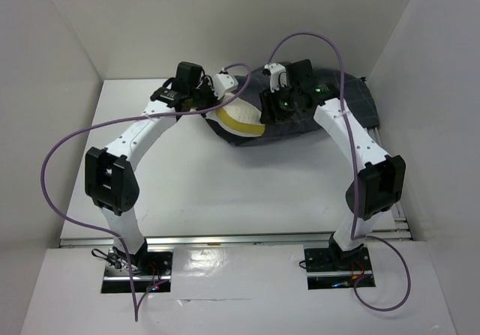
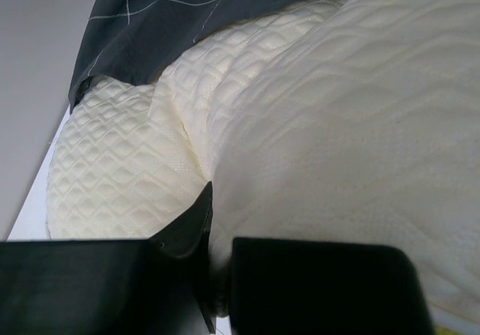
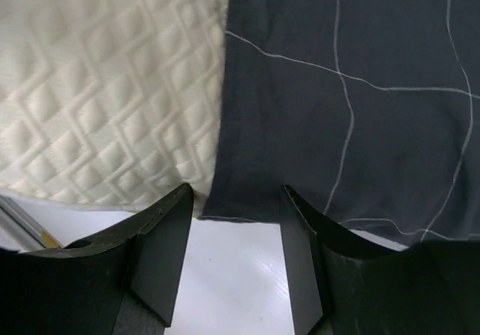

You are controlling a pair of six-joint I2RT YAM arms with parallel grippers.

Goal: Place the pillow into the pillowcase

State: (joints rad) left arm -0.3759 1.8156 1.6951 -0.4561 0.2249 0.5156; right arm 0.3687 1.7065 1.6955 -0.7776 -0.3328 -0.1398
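Note:
I need to close my right gripper on the pillowcase now, as my fingers reach down on both sides of its hem corner [image 3: 234, 204], beside the quilted pillow.
The cream quilted pillow [image 1: 241, 116] lies at the back of the table, its yellow side band facing me. Its right end is tucked under the dark grid-lined pillowcase [image 1: 337, 103]. My left gripper [image 1: 217, 89] sits at the pillow's left end. In the left wrist view the gripper [image 2: 221, 230] is shut on a fold of the pillow [image 2: 337, 110], with the pillowcase [image 2: 172, 13] beyond. My right gripper [image 3: 236, 196] stands open, with the hem of the pillowcase [image 3: 360, 125] just at its fingertips, next to the pillow [image 3: 97, 88].
White walls enclose the white table [image 1: 225, 185] on the left, back and right. Purple cables [image 1: 67, 148] loop above both arms. A metal rail [image 1: 390, 151] runs along the table's right edge by the right arm.

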